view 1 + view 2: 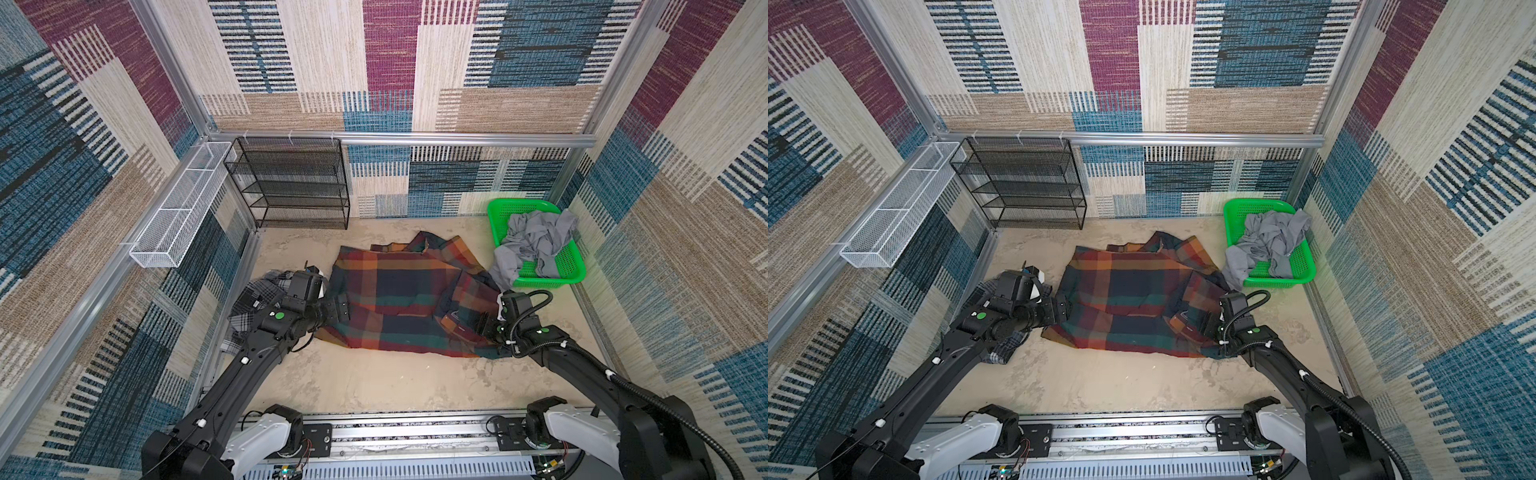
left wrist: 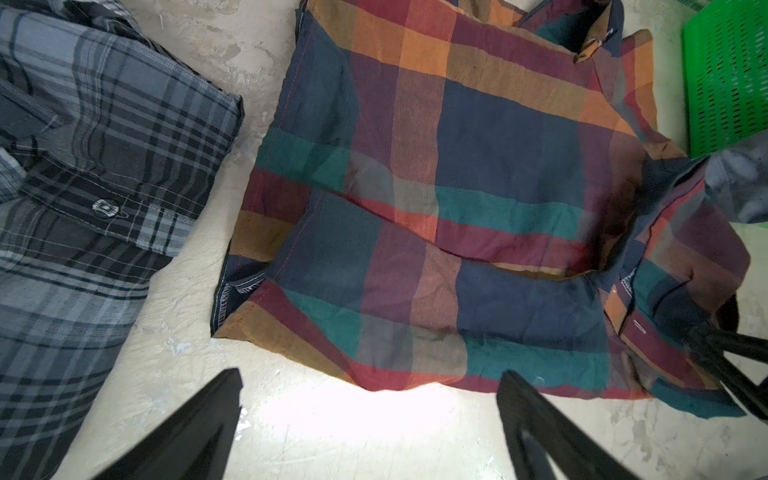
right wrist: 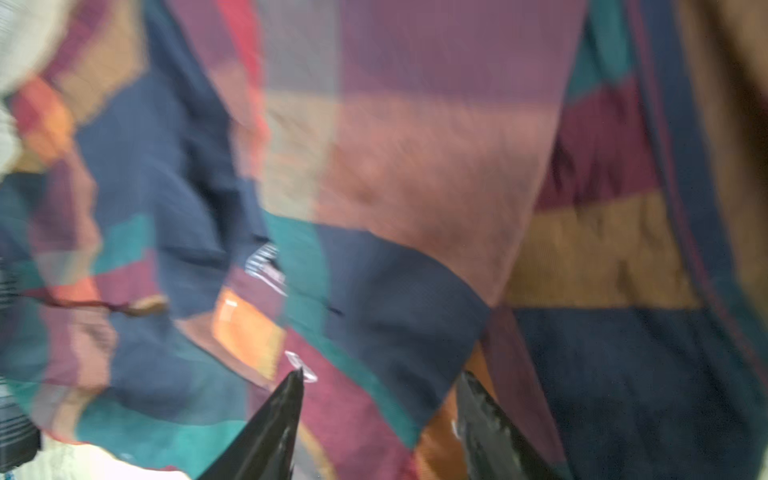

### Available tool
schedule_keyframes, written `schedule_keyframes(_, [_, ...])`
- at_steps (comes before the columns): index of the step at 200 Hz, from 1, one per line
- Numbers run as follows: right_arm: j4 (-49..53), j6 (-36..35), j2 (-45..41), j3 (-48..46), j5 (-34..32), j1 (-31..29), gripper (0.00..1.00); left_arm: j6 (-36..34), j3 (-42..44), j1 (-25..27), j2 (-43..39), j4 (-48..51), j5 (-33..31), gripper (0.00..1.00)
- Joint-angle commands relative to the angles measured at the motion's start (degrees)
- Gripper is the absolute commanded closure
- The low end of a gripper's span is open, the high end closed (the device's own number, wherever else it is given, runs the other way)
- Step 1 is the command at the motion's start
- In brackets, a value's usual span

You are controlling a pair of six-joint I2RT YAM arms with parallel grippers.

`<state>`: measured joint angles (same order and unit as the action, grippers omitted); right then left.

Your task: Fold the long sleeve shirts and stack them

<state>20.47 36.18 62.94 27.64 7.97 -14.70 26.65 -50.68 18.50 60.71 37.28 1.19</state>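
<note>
My right gripper grabs the shirt's rumpled side by its loose edge near the button next, to fold the large shirt across.
The large navy, orange, red and green plaid shirt (image 1: pixel 399 299) (image 1: pixel 1125 299) lies spread out, partly folded, in the middle of the table. The smaller grey-black-white plaid shirt (image 1: pixel 249 303) (image 2: pixel 104 166) lies crumpled at the left, partly under my left arm. My left gripper (image 1: pixel 347 308) (image 2: pixel 370 374) is open at the big shirt's left hem, over bare table. My right gripper (image 1: pixel 482 326) (image 3: pixel 381 372) is low on the shirt's rumpled right side (image 3: pixel 415 166). Its jaws stand apart with cloth and a clear button between them. That view is blurred.
A green basket (image 1: pixel 548 282) (image 2: pixel 727 75) holding a grey garment (image 1: pixel 536 241) stands at the back right, close to the shirt's corner. A black mesh rack (image 1: pixel 291 183) and a white wire tray (image 1: pixel 178 208) sit at the back left. Walls enclose the table.
</note>
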Motion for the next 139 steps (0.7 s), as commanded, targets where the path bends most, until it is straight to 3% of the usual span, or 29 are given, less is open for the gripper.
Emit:
schedule_keyframes(1, [-3.6, 0.8, 1.3, -0.5, 2.0, -0.1, 0.42, -2.1, 0.5, -0.1, -0.7, -0.8, -1.4, 0.01])
schedule_keyframes(25, [-3.9, 0.9, 1.6, -0.9, 1.8, -0.1, 0.43, -2.1, 1.4, -0.3, -0.9, -1.6, -1.4, 0.01])
schedule_keyframes(51, [-7.5, 1.6, 2.3, -2.1, 4.5, 0.0, 0.51, -1.7, 1.2, -0.6, 0.2, -2.1, -0.5, 0.01])
schedule_keyframes(80, [-10.5, 0.7, 4.2, -1.2, 6.4, -0.1, 0.7, -1.7, 1.1, -1.1, 0.7, -2.0, 0.2, 0.01])
schedule_keyframes(131, [-8.7, -2.7, 5.0, 2.7, 2.2, -0.1, 1.0, -1.6, 1.7, -1.2, 0.1, -2.4, 0.2, 0.01])
schedule_keyframes(139, [-9.0, -3.0, 5.8, 3.1, 2.6, 0.0, 1.0, -1.6, 1.7, -1.3, 0.2, -2.4, 0.3, 0.01])
